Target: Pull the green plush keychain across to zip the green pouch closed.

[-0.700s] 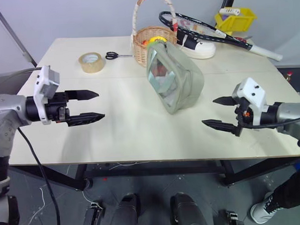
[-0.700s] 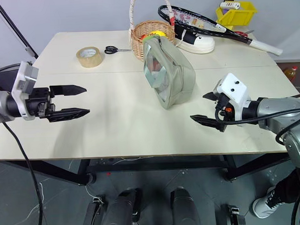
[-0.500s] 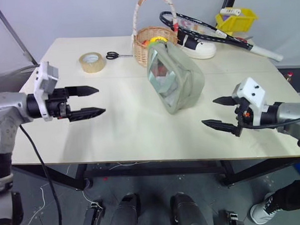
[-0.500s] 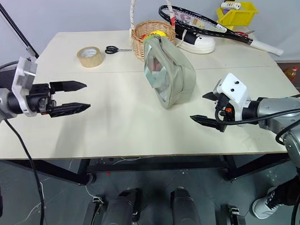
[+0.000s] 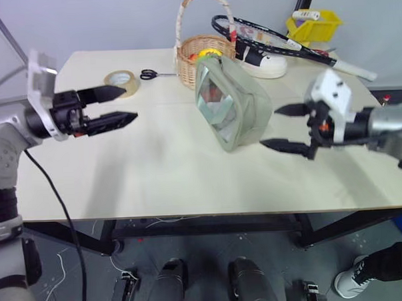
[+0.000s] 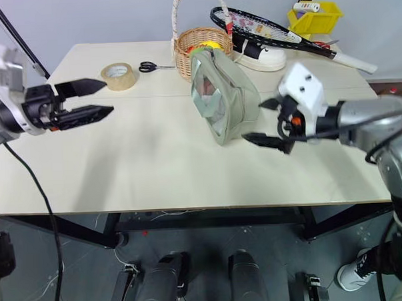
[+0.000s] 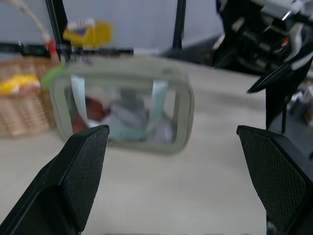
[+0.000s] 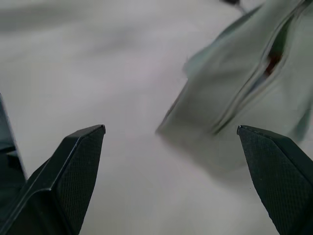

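Observation:
I should next grab the soft top edge of the pouch along the zip with my right gripper, to swing the pouch (image 5: 234,104) round and set it down closer to my left gripper.
The green pouch (image 5: 234,104) stands on edge in the middle of the table (image 5: 155,172), its clear window toward my left side and red and white contents showing. Its zip (image 8: 268,62) gapes open. A small bright-green blob, apparently the green plush keychain (image 7: 51,78), sits at the pouch's top corner nearest the basket. Well clear of the pouch on its left, my left gripper (image 5: 123,103) hovers open, pointing at the window. My right gripper (image 5: 269,127) is open close beside the pouch's right side, touching nothing.
A wicker basket (image 5: 198,60) with a yellow toy stands just behind the pouch. A tape roll (image 5: 120,79) and scissors (image 5: 151,74) lie at the back left. A racket (image 5: 269,35), a white shoe (image 5: 267,67) and a yellow bin (image 5: 315,23) are at the back right.
Both open grippers have risen. The right one has moved in toward the pouch's right side; the left one has lifted and drawn a little away from me.

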Robot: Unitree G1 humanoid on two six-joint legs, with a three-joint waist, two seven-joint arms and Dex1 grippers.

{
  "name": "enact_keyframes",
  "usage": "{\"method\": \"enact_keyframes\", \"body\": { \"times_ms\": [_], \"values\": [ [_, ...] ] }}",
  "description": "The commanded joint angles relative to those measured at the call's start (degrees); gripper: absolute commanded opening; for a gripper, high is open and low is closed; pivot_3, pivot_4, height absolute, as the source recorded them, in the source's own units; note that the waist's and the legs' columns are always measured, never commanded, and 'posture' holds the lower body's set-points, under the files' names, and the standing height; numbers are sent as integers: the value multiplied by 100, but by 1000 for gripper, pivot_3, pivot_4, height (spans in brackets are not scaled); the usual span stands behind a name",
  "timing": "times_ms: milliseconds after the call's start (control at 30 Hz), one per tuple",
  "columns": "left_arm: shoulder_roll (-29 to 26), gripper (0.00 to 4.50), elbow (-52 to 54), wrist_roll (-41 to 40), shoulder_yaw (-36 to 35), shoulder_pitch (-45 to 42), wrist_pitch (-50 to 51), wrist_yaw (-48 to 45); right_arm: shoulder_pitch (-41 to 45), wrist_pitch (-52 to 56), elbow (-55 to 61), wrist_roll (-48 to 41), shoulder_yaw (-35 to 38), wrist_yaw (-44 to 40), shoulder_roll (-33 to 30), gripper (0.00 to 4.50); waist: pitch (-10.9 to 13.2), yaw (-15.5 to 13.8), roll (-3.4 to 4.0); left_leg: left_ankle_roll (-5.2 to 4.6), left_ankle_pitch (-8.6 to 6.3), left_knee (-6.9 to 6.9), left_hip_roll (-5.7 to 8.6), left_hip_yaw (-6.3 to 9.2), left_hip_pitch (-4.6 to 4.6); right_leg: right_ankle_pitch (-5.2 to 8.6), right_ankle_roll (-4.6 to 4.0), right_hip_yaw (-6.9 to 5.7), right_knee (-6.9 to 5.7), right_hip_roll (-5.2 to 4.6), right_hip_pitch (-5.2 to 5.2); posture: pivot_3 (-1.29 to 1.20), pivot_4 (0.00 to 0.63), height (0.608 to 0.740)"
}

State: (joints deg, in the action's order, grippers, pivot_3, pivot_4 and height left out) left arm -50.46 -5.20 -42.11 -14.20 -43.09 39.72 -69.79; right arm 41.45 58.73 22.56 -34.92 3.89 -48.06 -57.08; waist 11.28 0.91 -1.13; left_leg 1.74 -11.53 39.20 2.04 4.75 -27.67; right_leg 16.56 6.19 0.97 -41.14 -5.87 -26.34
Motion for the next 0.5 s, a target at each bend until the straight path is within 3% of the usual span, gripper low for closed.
{"method": "enact_keyframes", "body": {
  "times_ms": [33,300,500],
  "values": [
    [91,4461,-54,-134,-139,-222,1,104,1226,594,-837,115,-459,404,615,4500,0,24,0,0,0,-1,0,0,-1,0,0,0,0,0,-2,0,150,653],
    [185,4461,-106,54,57,-333,-207,33,4030,612,-4326,1501,-1725,1119,2424,4500,2,59,2,1,8,-7,5,-10,-7,-8,0,-1,-20,17,-22,0,150,653],
    [169,4461,96,44,17,-132,-237,61,4960,-364,-6827,2416,-2079,1215,3329,4500,0,73,0,18,19,3,19,-6,-74,-26,32,-4,-53,21,-90,0,150,653]
  ]
}}
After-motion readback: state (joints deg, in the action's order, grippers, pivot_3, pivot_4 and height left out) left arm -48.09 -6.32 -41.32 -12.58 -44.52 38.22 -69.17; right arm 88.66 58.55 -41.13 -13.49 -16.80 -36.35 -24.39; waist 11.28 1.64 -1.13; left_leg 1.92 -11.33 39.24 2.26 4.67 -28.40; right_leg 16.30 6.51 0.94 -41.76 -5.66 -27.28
